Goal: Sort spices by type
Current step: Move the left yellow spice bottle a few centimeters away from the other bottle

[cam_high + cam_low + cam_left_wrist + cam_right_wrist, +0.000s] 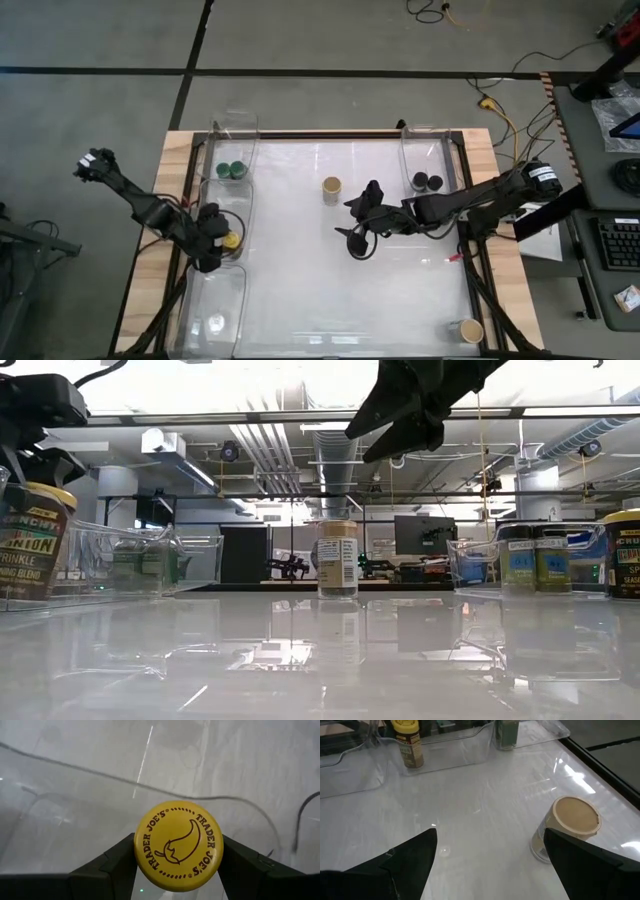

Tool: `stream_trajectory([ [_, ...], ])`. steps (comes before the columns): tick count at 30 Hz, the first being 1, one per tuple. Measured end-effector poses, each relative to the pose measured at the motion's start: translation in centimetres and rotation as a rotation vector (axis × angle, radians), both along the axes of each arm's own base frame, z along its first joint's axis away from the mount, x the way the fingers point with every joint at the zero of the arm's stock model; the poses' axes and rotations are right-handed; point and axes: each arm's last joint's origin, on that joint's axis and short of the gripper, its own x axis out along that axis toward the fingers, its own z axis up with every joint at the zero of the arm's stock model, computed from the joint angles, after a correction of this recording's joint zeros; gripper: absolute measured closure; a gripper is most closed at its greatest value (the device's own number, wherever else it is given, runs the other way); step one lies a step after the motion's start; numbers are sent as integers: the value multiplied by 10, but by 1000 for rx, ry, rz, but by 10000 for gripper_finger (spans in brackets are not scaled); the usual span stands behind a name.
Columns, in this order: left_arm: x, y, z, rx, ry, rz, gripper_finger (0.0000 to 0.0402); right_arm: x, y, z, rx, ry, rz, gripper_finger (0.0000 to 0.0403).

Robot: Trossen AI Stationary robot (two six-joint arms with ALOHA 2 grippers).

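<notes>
The yellow-lidded spice jar (pixel 232 241) (pixel 178 846) is upright and low inside the clear bin, so the jar would stay standing if the left gripper opened now.
My left gripper (pixel 222 241) is shut on a yellow-lidded spice jar (pixel 232 241) inside a clear bin (pixel 200 205) at the table's left side. The jar also shows in the low view (pixel 28 545). My right gripper (pixel 358 228) is open and empty above the table's middle, near a tan-lidded jar (pixel 331 188) that stands upright on its base on the table. This jar also shows in the right wrist view (pixel 570 827). Two green-lidded jars (pixel 232 170) stand in the far left bin. Two black-lidded jars (pixel 427 181) stand in the far right bin. My left gripper pinches the yellow lid's round rim (pixel 142 845) between its two fingers, one on each side. The fingers come from above, pointing down. The jar stands upright below them. I cannot tell whether its base rests on the bin floor.
Another clear bin (pixel 215 310) lies at the near left. A second tan-lidded jar (pixel 468 330) stands at the table's near right corner. A dark frame (pixel 470 200) borders the white table top. Open table surface lies between the bins.
</notes>
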Motion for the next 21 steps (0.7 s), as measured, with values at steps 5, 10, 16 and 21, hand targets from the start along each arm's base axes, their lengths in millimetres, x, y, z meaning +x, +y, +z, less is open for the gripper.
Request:
stream_trajectory([
  [5,3,-2,-2,-1,12,1,184,0,0,0,0,0,1,44],
  [10,4,-3,-3,2,18,0,166,0,0,0,0,0,1,44],
  [16,4,-5,-2,-61,43,-5,170,0,0,0,0,0,1,44],
  [21,4,-6,-3,-89,67,-5,156,0,0,0,0,0,1,44],
])
